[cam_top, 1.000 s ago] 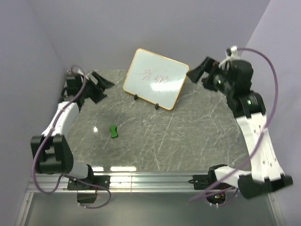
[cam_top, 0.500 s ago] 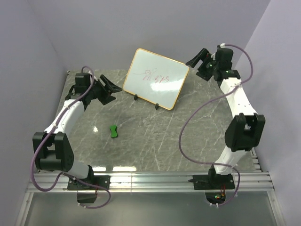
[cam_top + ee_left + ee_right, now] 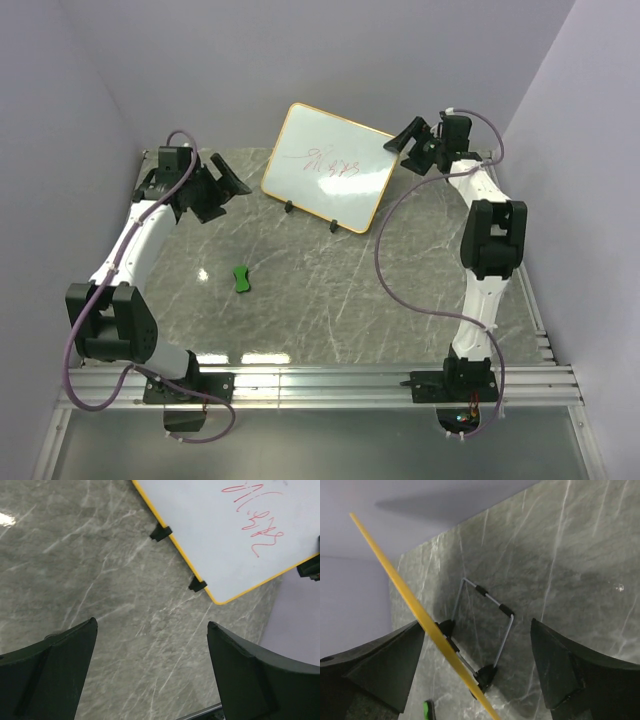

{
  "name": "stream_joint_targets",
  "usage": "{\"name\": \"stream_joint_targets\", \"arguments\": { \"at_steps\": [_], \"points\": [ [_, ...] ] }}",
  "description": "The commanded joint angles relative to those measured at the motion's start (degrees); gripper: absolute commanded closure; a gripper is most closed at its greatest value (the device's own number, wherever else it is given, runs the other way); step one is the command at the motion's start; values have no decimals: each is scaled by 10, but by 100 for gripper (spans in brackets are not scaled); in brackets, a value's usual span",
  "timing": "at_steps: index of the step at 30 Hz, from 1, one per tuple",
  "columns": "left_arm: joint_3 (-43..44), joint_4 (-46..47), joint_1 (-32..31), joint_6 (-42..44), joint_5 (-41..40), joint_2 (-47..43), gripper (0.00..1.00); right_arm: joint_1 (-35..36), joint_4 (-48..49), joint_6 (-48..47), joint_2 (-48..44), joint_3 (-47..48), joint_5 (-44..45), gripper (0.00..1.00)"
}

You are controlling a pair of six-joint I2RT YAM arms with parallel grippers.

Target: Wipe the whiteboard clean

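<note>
Next, my left gripper grabs the small green eraser by its narrow middle [image 3: 242,279] from above to erase the whiteboard [image 3: 330,165], and keeps the eraser's bottom free.
The whiteboard [image 3: 330,165] stands tilted on black feet at the back of the table, with an orange-tan rim and red scribbles across its middle. My left gripper [image 3: 235,195] is open and empty just left of its lower left corner; the left wrist view shows the board [image 3: 240,530] ahead of the open gripper [image 3: 152,624]. My right gripper [image 3: 402,153] is open at the board's upper right corner. In the right wrist view the rim [image 3: 410,600] runs edge-on between the spread jaws of that gripper [image 3: 477,624], not touching them, with the wire stand [image 3: 490,625] behind.
A small green eraser [image 3: 241,279] lies on the grey marble table [image 3: 400,280], left of centre; a sliver of it shows in the right wrist view [image 3: 427,710]. Purple walls close in on the back and both sides. An aluminium rail runs along the near edge.
The right arm has stretched out and lowered its gripper to the whiteboard's upper right corner. The left gripper has moved a little right toward the board. Both stay open.
</note>
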Motion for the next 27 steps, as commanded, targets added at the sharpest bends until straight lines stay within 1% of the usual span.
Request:
{"name": "stream_joint_targets", "arguments": {
  "at_steps": [1, 2, 5, 6, 7, 8, 11, 12, 14, 15, 17, 18, 19, 20, 21, 22, 24, 27],
  "points": [
    [32, -40, -1, 15, -35, -15, 5, -8, 57, 16, 26, 61, -47, 9],
    [34, -50, -1, 16, -42, -13, 7, -6, 66, 24, 41, 65, -53, 11],
    [26, -69, -3, 24, -52, -20, 10, -1, 88, 35, 51, 65, -66, 21],
    [21, -71, -4, 24, -57, -33, 10, 1, 87, 37, 53, 64, -69, 30],
    [6, -72, -5, 23, -63, -41, 10, 2, 88, 44, 54, 62, -77, 33],
    [-3, -72, -5, 21, -68, -56, 10, 3, 108, 47, 56, 60, -82, 39],
    [-42, -71, -5, 17, -69, -74, 11, 4, 125, 62, 55, 52, -97, 48],
    [-51, -70, -5, 16, -70, -84, 11, 4, 126, 64, 53, 50, -98, 55],
    [-80, -65, -7, 17, -72, -97, 11, 4, 134, 69, 48, 42, -104, 61],
    [-89, -61, -9, 21, -76, -107, 11, 4, 136, 71, 46, 40, -106, 68],
    [-114, -62, -17, 28, -85, -113, 11, 4, 135, 69, 41, 32, -109, 76],
    [-121, -70, -20, 35, -95, -111, 11, 4, 133, 68, 38, 28, -109, 84],
    [-138, -72, -30, 39, -97, -109, 11, 4, 131, 64, 35, 19, -109, 88],
    [-147, -73, -35, 42, -97, -108, 11, 4, 126, 60, 26, 13, -108, 97],
    [-160, -70, -42, 48, -90, -108, 12, 5, 120, 56, 20, 9, -102, 100],
    [-188, -52, -62, 51, -88, -109, 12, 4, 114, 45, 15, -2, -99, 100],
    [-213, -37, -81, 44, -89, -117, 13, 4, 100, 38, -1, -12, -96, 100],
    [-233, -38, -86, 41, -106, -104, 17, 4, 93, 23, -21, -33, -91, 100]
  ]
}}
